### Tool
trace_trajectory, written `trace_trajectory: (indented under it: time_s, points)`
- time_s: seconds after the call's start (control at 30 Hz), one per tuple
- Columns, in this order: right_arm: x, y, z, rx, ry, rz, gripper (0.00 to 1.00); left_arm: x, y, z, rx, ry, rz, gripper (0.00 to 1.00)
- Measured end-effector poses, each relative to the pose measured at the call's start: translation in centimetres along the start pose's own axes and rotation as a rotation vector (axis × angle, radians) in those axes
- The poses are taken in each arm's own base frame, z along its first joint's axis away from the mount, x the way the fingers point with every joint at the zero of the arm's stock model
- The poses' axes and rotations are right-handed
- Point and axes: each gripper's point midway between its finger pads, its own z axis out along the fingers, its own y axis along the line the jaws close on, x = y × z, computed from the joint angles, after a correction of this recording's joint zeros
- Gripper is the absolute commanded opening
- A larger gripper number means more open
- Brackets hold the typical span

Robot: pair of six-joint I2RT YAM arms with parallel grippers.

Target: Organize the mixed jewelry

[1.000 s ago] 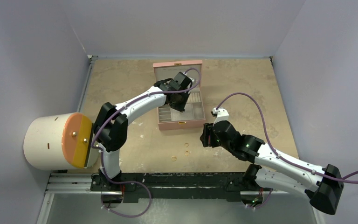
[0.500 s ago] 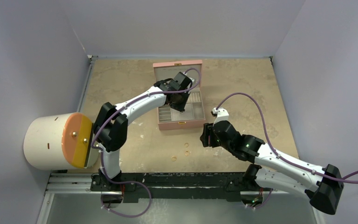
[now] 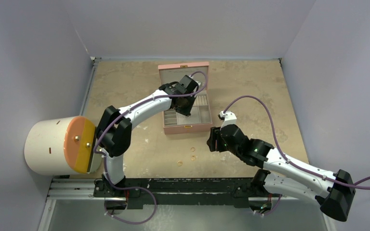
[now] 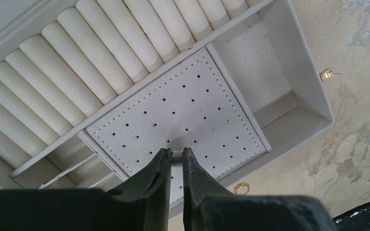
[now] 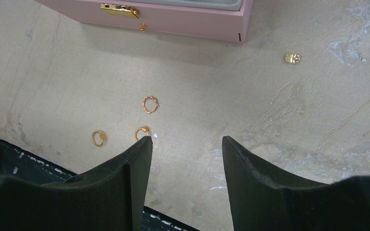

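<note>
My left gripper opens now, since the flat perforated white pad lies just below the tiny gold piece point(image 4: 177, 152), so the piece would end on that pad.
My left gripper point(image 4: 177, 154) is shut on a tiny gold piece point(image 4: 177, 152) of the mixed jewelry, held just over the perforated white pad point(image 4: 183, 106) inside the open pink box point(image 3: 183, 70). In the top view the left gripper point(image 3: 185, 104) hangs over the box's middle. Three thin gold rings point(image 5: 150, 104) point(image 5: 99, 138) point(image 5: 142, 132) lie on the table in front of the box. My right gripper point(image 5: 187, 140) stands open above the table beside them, empty, its left fingertip next to the nearest ring. A gold stud point(image 5: 292, 58) lies farther right.
The box has padded ring rolls point(image 4: 101, 62) and a bare side compartment point(image 4: 260, 72). Outside the box's wall lie a gold ring point(image 4: 241, 188) and a stud point(image 4: 326, 75). A white cylinder with an orange face point(image 3: 60, 144) sits at the left table edge.
</note>
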Motion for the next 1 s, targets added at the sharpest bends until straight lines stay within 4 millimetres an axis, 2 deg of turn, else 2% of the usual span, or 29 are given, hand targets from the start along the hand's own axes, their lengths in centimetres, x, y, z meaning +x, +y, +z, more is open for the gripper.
trace_trajectory:
  time_s: [0.4, 0.77, 1.0]
  points:
    - [0.01, 0.0, 0.01, 0.0, 0.001, 0.0, 0.59, 0.03, -0.06, 0.01, 0.001, 0.001, 0.001, 0.0]
    - [0.03, 0.02, 0.02, 0.0, 0.001, 0.007, 0.63, 0.13, 0.0, 0.03, -0.013, 0.001, 0.006, 0.24]
    - [0.03, 0.04, 0.02, 0.0, 0.001, 0.011, 0.64, 0.26, 0.22, 0.25, -0.028, 0.005, 0.007, 0.35]
